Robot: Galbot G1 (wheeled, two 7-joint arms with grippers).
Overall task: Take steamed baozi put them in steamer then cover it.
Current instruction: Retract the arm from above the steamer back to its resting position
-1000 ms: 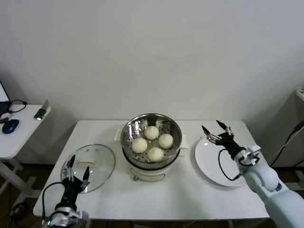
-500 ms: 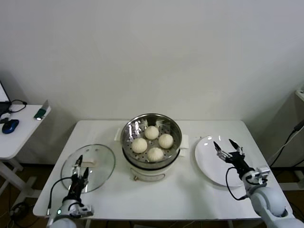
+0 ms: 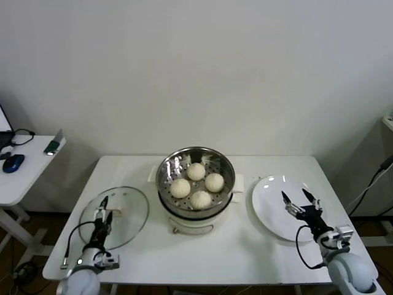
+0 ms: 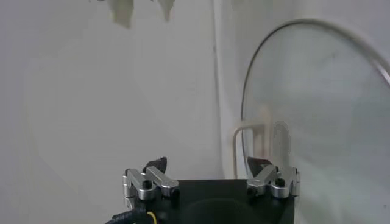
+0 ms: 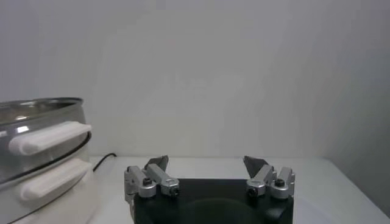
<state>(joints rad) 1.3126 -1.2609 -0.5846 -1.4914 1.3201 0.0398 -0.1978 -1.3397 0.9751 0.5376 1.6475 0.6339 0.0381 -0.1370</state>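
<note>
My left gripper moves toward the handle, before closing. Its fingers stop short of the cover's cream handle (image 3: 116, 212), so closing now would miss it.
Several steamed baozi (image 3: 201, 199) lie on the perforated tray inside the steamer (image 3: 163, 178) at the table's middle. The steamer is uncovered; in the right wrist view its steel wall (image 5: 36, 131) shows beside my right gripper (image 5: 207, 163). The glass cover (image 3: 126, 215) lies flat on the table to the left, cream handle up. My left gripper (image 3: 102, 212) is open at the cover's near-left edge, empty, with the cover (image 4: 317, 115) and its handle (image 4: 250, 131) just ahead of it (image 4: 210, 164). My right gripper (image 3: 301, 203) is open and empty over the white plate (image 3: 270, 203).
The white plate is bare and lies right of the steamer. A small side table (image 3: 24, 175) with a blue mouse (image 3: 13, 163) stands off to the left. A white wall closes the back.
My right gripper has drawn back from beside the steamer toward the front right, over the plate. My left gripper has moved forward to the cover's edge. Both stay open.
</note>
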